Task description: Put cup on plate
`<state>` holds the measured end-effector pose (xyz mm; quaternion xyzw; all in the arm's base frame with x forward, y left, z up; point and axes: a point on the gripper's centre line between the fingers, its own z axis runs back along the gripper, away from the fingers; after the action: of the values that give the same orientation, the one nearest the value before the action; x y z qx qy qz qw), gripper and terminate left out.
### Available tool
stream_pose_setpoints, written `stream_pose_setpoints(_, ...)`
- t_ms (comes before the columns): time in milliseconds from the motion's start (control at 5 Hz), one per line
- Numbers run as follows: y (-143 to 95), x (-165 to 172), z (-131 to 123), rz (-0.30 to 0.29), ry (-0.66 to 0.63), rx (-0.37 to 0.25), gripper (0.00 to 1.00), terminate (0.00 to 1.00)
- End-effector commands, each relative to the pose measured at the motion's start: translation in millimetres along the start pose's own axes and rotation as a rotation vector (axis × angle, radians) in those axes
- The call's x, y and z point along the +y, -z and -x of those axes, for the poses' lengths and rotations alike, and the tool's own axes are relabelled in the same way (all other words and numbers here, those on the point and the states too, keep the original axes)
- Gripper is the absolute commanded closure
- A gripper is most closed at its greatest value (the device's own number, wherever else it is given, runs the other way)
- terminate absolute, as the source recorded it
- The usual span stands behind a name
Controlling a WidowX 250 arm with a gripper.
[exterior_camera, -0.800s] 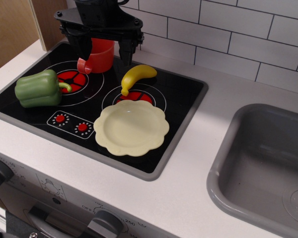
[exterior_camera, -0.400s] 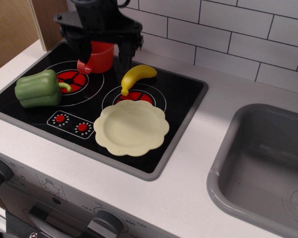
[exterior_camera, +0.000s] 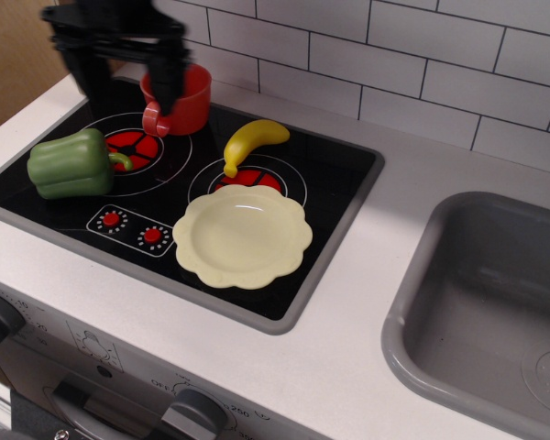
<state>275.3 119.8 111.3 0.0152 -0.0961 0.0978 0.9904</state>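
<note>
My gripper is to grab the red-orange cup by its loop handle next, so that it can put the cup on the cream-yellow scalloped plate.
The red-orange cup stands upright at the back of the black stove top, its loop handle facing front-left. The cream-yellow scalloped plate lies empty at the stove's front right, well apart from the cup. My black gripper hangs open at the back left, holding nothing. Its right finger overlaps the cup's left rim and its left finger is to the left of the cup. I cannot tell whether the right finger touches the cup.
A green pepper lies on the left burner. A yellow banana lies between cup and plate. A grey sink is sunk in the counter at the right. A white tiled wall runs behind.
The gripper has moved left from straddling the cup, so only its right finger is now at the cup. The cup, plate, banana and pepper have not moved.
</note>
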Motion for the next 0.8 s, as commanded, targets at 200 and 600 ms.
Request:
stream_pose_setpoints(200, 16.1, 10.3, -28.0, -0.001, 0.072, -0.04, 0.0, 0.0)
stream_pose_setpoints(600, 37.7, 2.0, -28.0, 0.001, 0.116, -0.005, 0.0, 0.0)
